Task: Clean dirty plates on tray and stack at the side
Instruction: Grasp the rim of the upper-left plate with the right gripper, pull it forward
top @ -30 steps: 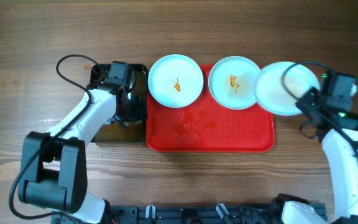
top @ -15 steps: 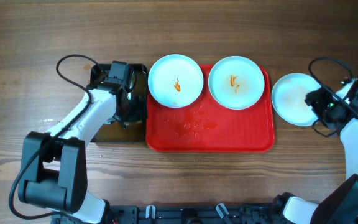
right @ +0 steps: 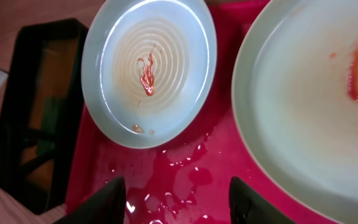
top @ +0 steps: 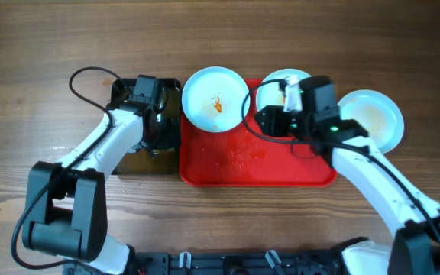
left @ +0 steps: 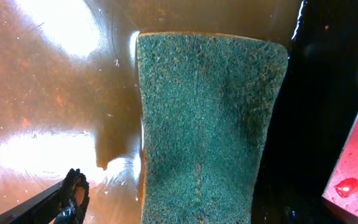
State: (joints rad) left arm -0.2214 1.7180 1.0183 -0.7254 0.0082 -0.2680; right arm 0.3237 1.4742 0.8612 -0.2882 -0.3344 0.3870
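Observation:
Next, my left gripper takes hold of the green sponge's (left: 207, 124) long sides and leaves the sponge's far end free to clean dirty plates.
The red tray (top: 281, 172) lies mid-table with a wet floor (right: 185, 168). One plate (top: 216, 99) with an orange smear (right: 146, 73) sits on its far left corner. Beside it a second plate (top: 275, 85), also smeared (right: 316, 106), is partly hidden by my right arm. A third plate (top: 373, 118) rests on the table to the right of the tray. My right gripper (top: 266, 122) hovers over the tray between the two plates, open and empty (right: 180, 202). My left gripper (top: 157, 126) is down in the black basin, open, one finger (left: 73, 193) apart from the green sponge (left: 207, 124).
The black basin (top: 121, 88) stands against the tray's left edge and holds brownish water (left: 55, 93). A black cable (top: 86, 76) loops behind the left arm. Bare wooden table (top: 52, 46) surrounds everything.
My right gripper carried the third plate rightward, set it on the table beside the tray, opened, and swung left over the tray. The left arm has not moved.

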